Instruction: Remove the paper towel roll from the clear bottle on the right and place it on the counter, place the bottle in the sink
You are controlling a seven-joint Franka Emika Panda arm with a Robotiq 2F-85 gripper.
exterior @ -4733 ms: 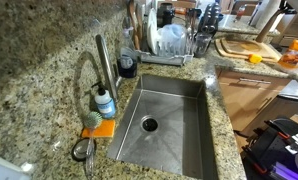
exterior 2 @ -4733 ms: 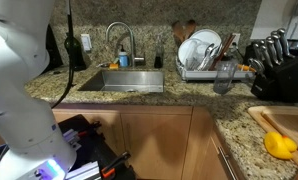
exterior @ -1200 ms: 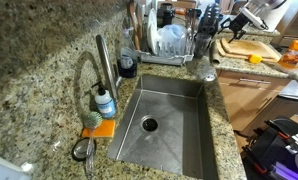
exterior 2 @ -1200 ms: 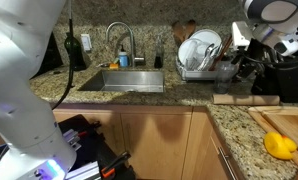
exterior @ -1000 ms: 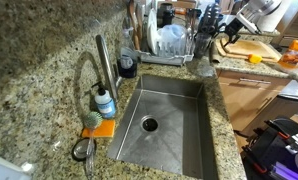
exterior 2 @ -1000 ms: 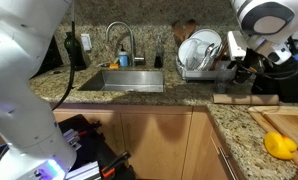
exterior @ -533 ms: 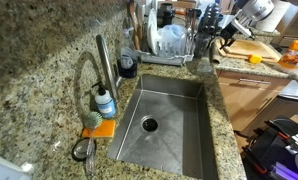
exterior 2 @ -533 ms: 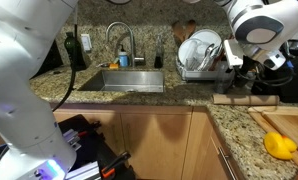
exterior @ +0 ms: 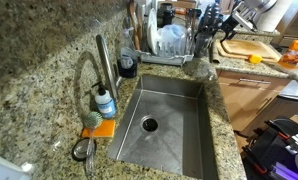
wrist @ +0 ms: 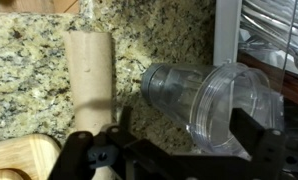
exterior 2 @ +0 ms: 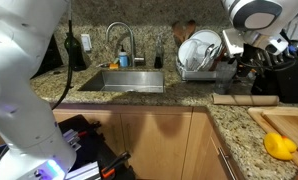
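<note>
The clear bottle point(wrist: 204, 100) has to go in the sink, so my gripper next needs to grab the bottle from above by the rim of its wide opening.
The paper towel roll point(wrist: 89, 72), a bare beige cardboard tube, lies flat on the speckled granite counter point(wrist: 24, 65); in an exterior view the roll point(exterior 2: 244, 99) rests near the counter's front edge. The clear bottle point(wrist: 204, 100) stands beside the dish rack with its wide mouth toward the wrist camera, and shows in both exterior views point(exterior: 205, 70) point(exterior 2: 224, 73). My gripper point(wrist: 189, 140) is open, with one finger outside the bottle's mouth and the other over its opening, and not pressing it; in an exterior view the gripper point(exterior 2: 247, 68) hangs over the bottle. The steel sink point(exterior: 179, 135) point(exterior 2: 129, 82) has nothing in it.
A dish rack point(exterior 2: 187, 75) with plates stands right behind the bottle, and a knife block point(exterior 2: 279, 75) beside it. A wooden cutting board point(exterior 2: 279, 128) has a yellow rubber duck point(exterior 2: 280, 146) beside it. By the tap point(exterior: 104, 60) are a blue-label bottle point(exterior: 106, 102) and an orange sponge point(exterior: 99, 127).
The arm has entered since the earliest frames, and the roll now lies on the counter. Over the last second the wrist shifted slightly over the bottle; the jaws have opened.
</note>
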